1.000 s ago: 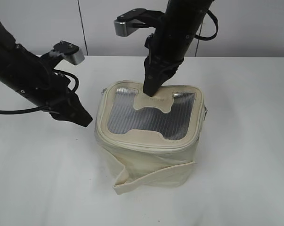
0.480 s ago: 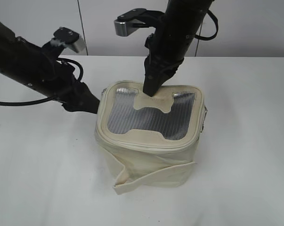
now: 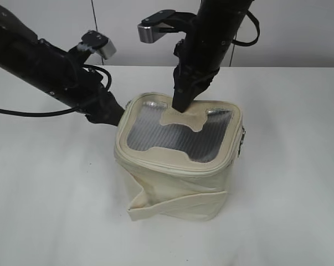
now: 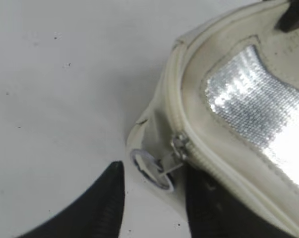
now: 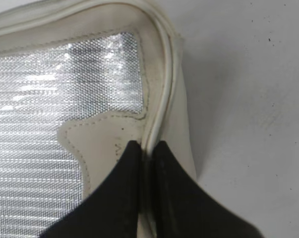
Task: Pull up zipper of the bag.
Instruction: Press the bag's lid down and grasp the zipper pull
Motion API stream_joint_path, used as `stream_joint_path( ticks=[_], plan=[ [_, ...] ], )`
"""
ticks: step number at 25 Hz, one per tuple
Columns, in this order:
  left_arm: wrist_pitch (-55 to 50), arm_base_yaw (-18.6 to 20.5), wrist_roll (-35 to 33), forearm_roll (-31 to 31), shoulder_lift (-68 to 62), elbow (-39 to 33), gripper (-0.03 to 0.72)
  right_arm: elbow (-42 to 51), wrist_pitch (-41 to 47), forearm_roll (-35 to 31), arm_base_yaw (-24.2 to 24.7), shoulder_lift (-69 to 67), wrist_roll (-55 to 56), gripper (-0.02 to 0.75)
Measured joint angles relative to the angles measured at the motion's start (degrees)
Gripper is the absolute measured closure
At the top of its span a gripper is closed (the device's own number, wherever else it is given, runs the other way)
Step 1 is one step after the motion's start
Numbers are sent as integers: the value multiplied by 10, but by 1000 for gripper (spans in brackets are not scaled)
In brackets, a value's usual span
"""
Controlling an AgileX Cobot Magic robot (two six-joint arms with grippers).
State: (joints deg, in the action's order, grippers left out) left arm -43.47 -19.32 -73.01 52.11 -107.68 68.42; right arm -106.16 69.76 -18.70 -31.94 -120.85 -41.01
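The left gripper takes hold of the silver zipper pull by its round ring (image 4: 150, 168) next, then draws the zipper up along the bag's rim (image 4: 223, 173).
The cream-white bag (image 3: 178, 177) stands mid-table, its grey mesh top (image 3: 172, 138) facing up. My right gripper (image 3: 180, 105) is shut on the piped back rim (image 5: 164, 74) of the bag; in the right wrist view that gripper (image 5: 147, 146) pinches the piping. My left gripper (image 3: 112, 113) is at the bag's back-left corner. In the left wrist view it (image 4: 153, 173) stands open, and the round ring (image 4: 150, 168) of the silver pull (image 4: 179, 146) hangs between its fingers, untouched by either. The zipper (image 4: 223, 168) track runs off along the rim from there.
A loose cream strap (image 3: 172, 202) hangs low across the bag's front. Another small metal pull (image 3: 243, 136) shows on the bag's right side. The left arm's black cable (image 3: 22, 113) trails over the white table (image 3: 50, 210). A pale wall closes the back.
My left arm has swung right and back, up to the bag's back-left corner, and its jaws now straddle the ring. The bag has shifted a little. The right gripper kept its hold.
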Motion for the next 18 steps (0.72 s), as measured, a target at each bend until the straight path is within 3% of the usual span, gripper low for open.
stream_joint_path(
  ticks=[3,4,9,18],
  plan=[
    [-6,-8,-1,-15,-1,9,609,0,0,4,0,0,2,689],
    [-10,-9,-1,-18,-1,10,643,0,0,3,0,0,2,689],
    [-12,-9,7,-34,-1,14,683,0,0,4,0,0,2,690],
    [-37,-12,135,-141,28,15,687,0,0,-5,-1,0,3,690]
  ],
)
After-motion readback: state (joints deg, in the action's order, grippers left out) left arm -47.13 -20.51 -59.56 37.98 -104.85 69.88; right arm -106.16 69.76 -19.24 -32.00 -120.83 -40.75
